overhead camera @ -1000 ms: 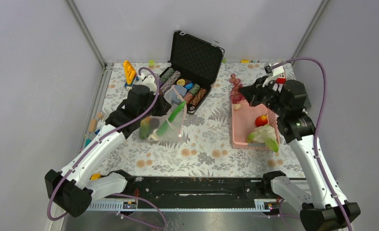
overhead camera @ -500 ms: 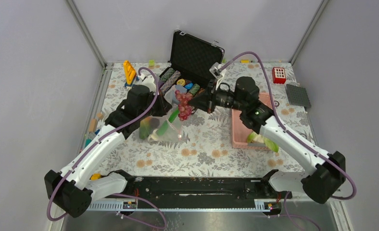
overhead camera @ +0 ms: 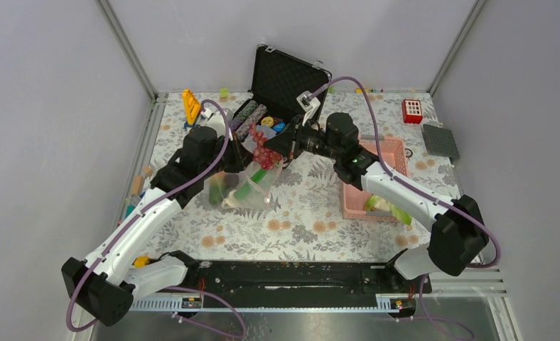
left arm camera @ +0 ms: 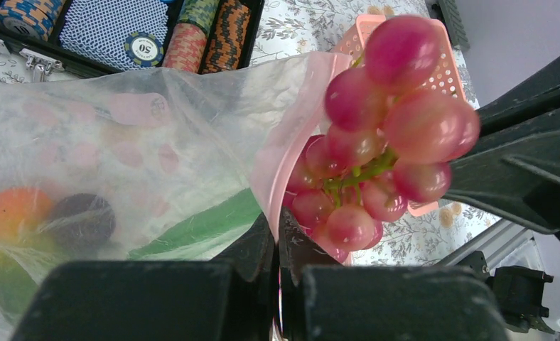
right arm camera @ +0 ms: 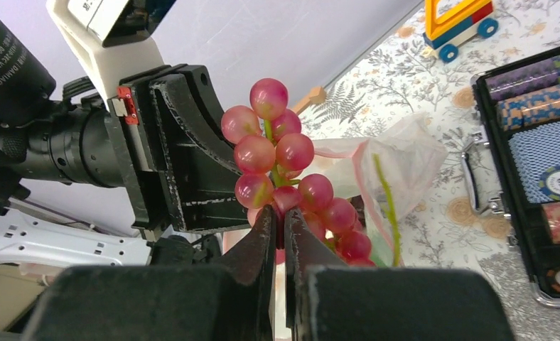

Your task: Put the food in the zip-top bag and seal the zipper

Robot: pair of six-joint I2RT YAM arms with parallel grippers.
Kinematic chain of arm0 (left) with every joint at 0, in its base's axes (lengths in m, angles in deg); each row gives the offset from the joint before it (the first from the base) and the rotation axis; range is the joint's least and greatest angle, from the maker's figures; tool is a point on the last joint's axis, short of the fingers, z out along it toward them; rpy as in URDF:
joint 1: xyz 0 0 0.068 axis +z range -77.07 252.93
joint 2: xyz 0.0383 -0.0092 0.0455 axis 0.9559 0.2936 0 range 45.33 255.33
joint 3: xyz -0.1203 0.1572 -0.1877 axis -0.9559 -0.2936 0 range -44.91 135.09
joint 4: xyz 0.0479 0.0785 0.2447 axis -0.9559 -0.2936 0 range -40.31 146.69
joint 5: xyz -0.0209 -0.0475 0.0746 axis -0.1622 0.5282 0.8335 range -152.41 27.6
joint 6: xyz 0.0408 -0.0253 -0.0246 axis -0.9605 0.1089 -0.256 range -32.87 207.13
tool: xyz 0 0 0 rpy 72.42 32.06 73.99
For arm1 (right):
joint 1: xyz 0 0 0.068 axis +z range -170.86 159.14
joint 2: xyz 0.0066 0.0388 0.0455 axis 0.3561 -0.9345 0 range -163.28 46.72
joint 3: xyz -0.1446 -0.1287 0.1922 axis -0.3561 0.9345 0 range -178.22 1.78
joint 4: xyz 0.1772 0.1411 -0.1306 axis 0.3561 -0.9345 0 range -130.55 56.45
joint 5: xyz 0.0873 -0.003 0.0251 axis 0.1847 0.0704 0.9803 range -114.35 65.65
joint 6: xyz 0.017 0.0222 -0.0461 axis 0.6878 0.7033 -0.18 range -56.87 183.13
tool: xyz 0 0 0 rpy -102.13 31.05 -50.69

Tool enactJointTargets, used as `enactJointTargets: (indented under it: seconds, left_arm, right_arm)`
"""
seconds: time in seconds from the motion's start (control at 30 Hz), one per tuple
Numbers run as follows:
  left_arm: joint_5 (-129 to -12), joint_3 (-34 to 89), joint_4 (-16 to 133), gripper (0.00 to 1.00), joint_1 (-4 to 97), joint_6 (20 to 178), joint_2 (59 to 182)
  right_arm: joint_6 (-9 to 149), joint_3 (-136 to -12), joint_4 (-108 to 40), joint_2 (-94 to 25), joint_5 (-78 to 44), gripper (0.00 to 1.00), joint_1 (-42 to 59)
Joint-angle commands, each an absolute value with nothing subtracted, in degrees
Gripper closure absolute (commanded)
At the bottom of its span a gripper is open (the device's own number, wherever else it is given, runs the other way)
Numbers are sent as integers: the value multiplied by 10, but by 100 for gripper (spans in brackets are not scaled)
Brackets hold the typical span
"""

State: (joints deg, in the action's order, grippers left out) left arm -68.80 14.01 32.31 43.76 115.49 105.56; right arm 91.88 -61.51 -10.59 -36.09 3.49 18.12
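The right gripper should lower the grapes about 8 cm into the bag before it releases them, because most of them hang outside the bag's pink zipper.
My left gripper (overhead camera: 240, 160) (left arm camera: 277, 224) is shut on the pink zipper strip (left arm camera: 284, 142) of the clear zip-top bag (overhead camera: 245, 186) (left arm camera: 121, 142) and holds its mouth up. Inside the bag lie an orange-green mango (left arm camera: 11, 213) and a long green vegetable (left arm camera: 199, 227) (overhead camera: 252, 179). My right gripper (overhead camera: 273, 149) (right arm camera: 280, 213) is shut on a bunch of red-purple grapes (overhead camera: 263, 151) (right arm camera: 284, 170) (left arm camera: 377, 142), held right at the bag's mouth. White-green leafy pieces (overhead camera: 391, 206) lie in the pink basket (overhead camera: 352, 202).
An open black case (overhead camera: 291, 78) with striped poker chips (overhead camera: 252, 114) (left arm camera: 192, 42) stands behind the bag. A yellow toy (overhead camera: 190, 105), a red block (overhead camera: 412, 110) and a grey plate (overhead camera: 440, 141) lie at the back. Small items lie along the left table edge (overhead camera: 136, 186).
My right arm swung from the pink basket leftward with the grapes, bringing them to the bag's mouth. My left gripper kept hold of the bag and lifted its mouth slightly.
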Motion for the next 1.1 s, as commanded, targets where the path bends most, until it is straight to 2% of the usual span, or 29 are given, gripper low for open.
enactJointTargets:
  seconds: [0.0,0.2,0.53,0.73,0.9,0.93,1.0,1.07]
  left_arm:
    - [-707,166,345,100,439,1167,1043]
    - [-696,168,346,100,440,1173,1041]
    - [-691,174,366,100,440,1185,1041]
    - [-693,180,368,100,439,1189,1047]
    - [-703,179,370,100,439,1191,1052]
    - [-705,179,370,100,439,1191,1052]
    - [-706,180,370,100,439,1192,1054]
    - [-706,179,371,100,440,1192,1055]
  right_arm:
    - [960,-652,-33,-362,29,100,193]
    - [957,-640,-53,-369,-5,100,201]
    - [836,-622,-263,-365,-74,100,222]
    - [809,-665,-340,-384,-106,99,237]
    - [798,-740,-409,-435,-132,90,254]
    - [796,-756,-422,-445,-131,87,255]
    - [792,-786,-444,-460,-126,75,258]
    - [788,-807,-456,-469,-112,68,259]
